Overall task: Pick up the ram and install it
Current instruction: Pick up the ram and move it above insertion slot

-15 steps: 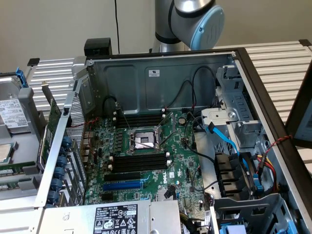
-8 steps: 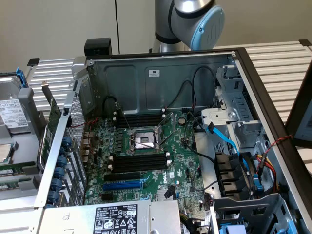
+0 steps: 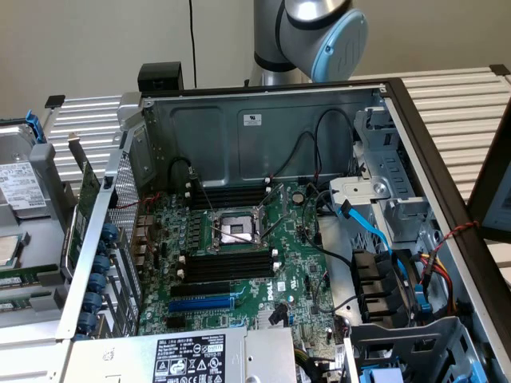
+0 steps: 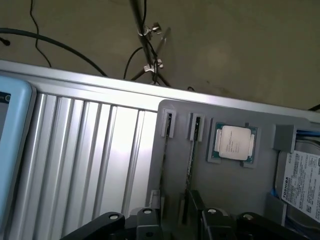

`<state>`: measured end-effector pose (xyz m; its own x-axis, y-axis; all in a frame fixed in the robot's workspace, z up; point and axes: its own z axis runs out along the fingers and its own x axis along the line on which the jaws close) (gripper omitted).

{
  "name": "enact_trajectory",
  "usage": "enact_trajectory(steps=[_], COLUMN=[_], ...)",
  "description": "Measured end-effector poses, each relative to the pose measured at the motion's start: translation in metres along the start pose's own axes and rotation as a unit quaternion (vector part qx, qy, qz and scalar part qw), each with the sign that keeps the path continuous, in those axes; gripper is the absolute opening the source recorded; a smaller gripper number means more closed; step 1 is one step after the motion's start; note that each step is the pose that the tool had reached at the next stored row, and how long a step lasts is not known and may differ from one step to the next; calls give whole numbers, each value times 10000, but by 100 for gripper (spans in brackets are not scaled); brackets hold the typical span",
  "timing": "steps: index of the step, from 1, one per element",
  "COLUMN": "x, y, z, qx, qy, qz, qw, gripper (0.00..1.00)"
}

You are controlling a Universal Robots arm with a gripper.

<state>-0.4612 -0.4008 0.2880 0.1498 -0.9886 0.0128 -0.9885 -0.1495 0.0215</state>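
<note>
The robot's gripper will next grab the ram stick by the middle of its exposed top edge point(image 4: 164, 157) to install it, because grey holders enclose the ram stick's ends.
Two thin dark-green ram sticks stand on edge in a grey parts tray point(image 4: 230, 200); one ram stick point(image 4: 189, 160) runs down toward my gripper, the other ram stick point(image 4: 166, 135) is beside it. My gripper point(image 4: 175, 224) hovers over the tray, open, holding nothing. In the exterior view the ram sticks point(image 3: 30, 274) lie at the exterior view's left, outside the computer case. The motherboard point(image 3: 299, 263) has long black memory slots point(image 3: 227, 264) with white end clips on either side of the CPU socket point(image 3: 235, 231).
In the tray a loose CPU point(image 4: 235, 142) and a hard drive point(image 4: 302, 186) sit next to the ram. The case wall point(image 3: 96, 239) stands between tray and motherboard. A blue slot point(image 3: 200, 304), cables point(image 3: 319, 191) and drive bays point(image 3: 391, 279) crowd the case. The arm's base point(image 3: 319, 32) rises behind.
</note>
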Motion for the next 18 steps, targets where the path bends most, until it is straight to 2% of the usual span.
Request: enact_trajectory(steps=[4, 8, 18], x=[-3, -3, -14], y=[-1, -2, -4], z=[36, 63, 218], qx=[29, 86, 108], qy=[6, 31, 35], qz=[101, 201, 354], qw=[9999, 9998, 9993], gripper=[36, 36, 36])
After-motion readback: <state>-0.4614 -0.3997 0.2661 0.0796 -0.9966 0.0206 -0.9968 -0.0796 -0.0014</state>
